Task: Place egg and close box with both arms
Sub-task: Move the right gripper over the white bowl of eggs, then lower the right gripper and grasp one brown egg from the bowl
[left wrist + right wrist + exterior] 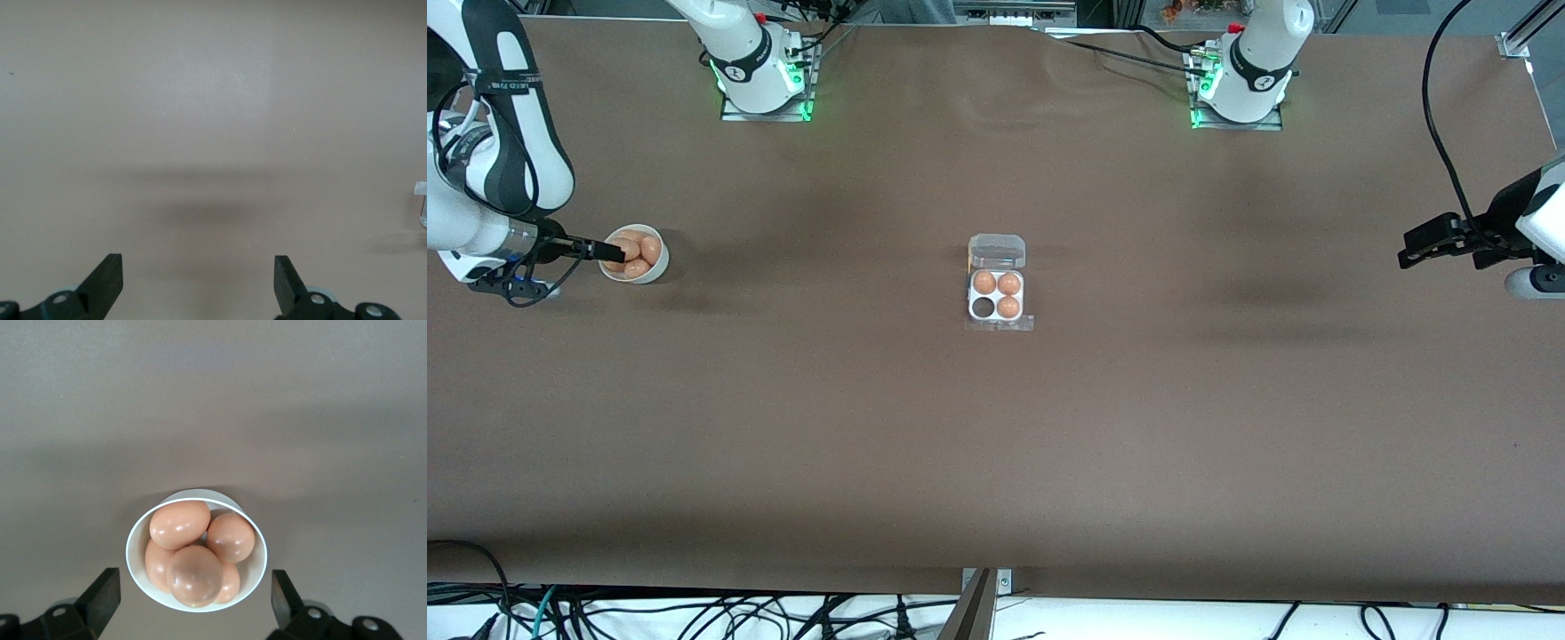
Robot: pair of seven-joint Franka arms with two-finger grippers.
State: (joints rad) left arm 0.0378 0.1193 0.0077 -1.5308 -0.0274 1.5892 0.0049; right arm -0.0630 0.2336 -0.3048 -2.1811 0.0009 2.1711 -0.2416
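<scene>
The right gripper's fingers are above the eggs in the white bowl and would miss one if they closed now. The robot needs to first lower them.
The clear box (996, 302) lies at the table's middle with its lid (997, 252) open. It holds three brown eggs (1008, 307), and one cell (983, 308) is empty. My right gripper (612, 254) hangs over the white bowl (657, 267) of several brown eggs (640, 249). In the right wrist view the gripper (193, 597) is open and empty, with the bowl (137, 540) and its eggs (179, 523) below. My left gripper (1408, 247) waits over bare table at the left arm's end. In the left wrist view it (198, 280) is open and empty.
A sliver of clear plastic (420, 200) shows at the edge of the left wrist view. Brown table (996, 444) spreads around the box. Cables (694, 613) lie along the edge nearest the front camera. The arm bases (763, 71) stand at the top.
</scene>
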